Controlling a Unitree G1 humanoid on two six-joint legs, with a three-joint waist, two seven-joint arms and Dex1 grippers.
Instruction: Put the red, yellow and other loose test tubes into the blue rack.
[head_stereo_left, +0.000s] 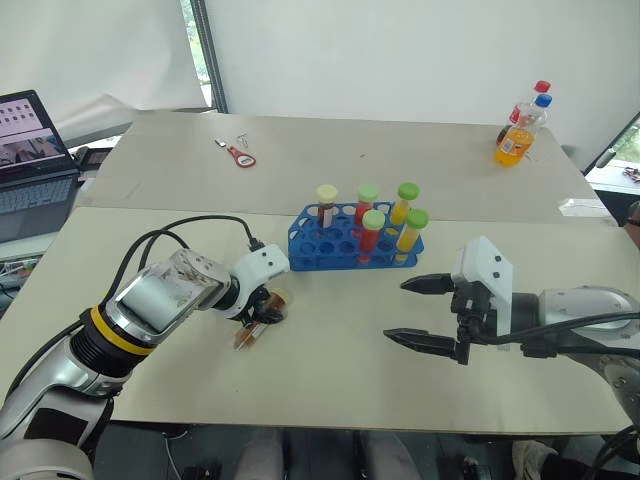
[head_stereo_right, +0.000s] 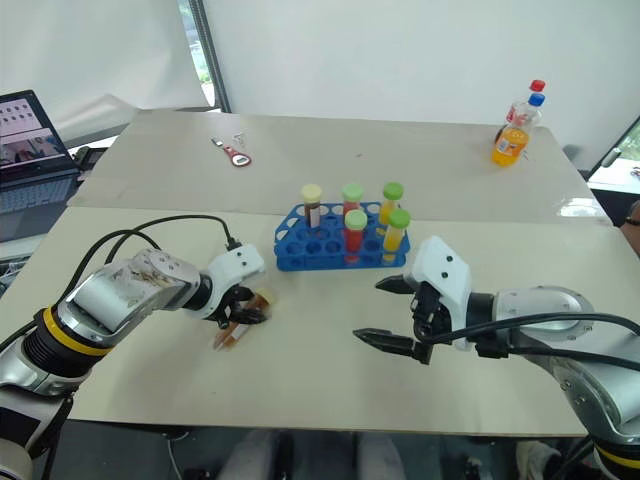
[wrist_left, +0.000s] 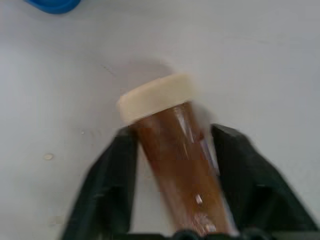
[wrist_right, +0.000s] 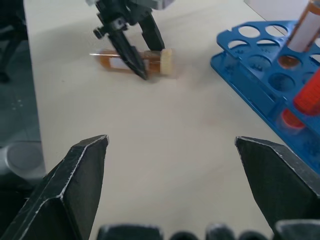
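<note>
The brown tube (wrist_left: 182, 165) is short of the rack, so my left gripper stays closed on it from here until it is in the blue rack (wrist_left: 54, 4). The gripper should first move up about 5 cm and about 13 cm across toward the rack, and only then let go.
A brown test tube (head_stereo_left: 250, 331) with a cream cap lies on its side on the pale table, left of and in front of the blue rack (head_stereo_left: 318, 252). My left gripper (head_stereo_left: 262, 314) points down onto it, shut on the tube's body (wrist_left: 172, 150) just behind the cap. Several capped tubes stand upright in the rack, holding red, yellow and brown liquid. In front of the rack on the right, my right gripper (head_stereo_left: 397, 310) hovers above the table, open, with nothing between its fingers. The right wrist view looks across at the held tube (wrist_right: 112, 59) and the rack's corner (wrist_right: 245, 60).
An orange drink bottle (head_stereo_left: 514, 138) with a blue cap stands at the far right, a red-capped one right behind it. A small red-handled tool (head_stereo_left: 240, 154) lies on the far table. An open laptop (head_stereo_left: 30, 150) sits at the left edge.
</note>
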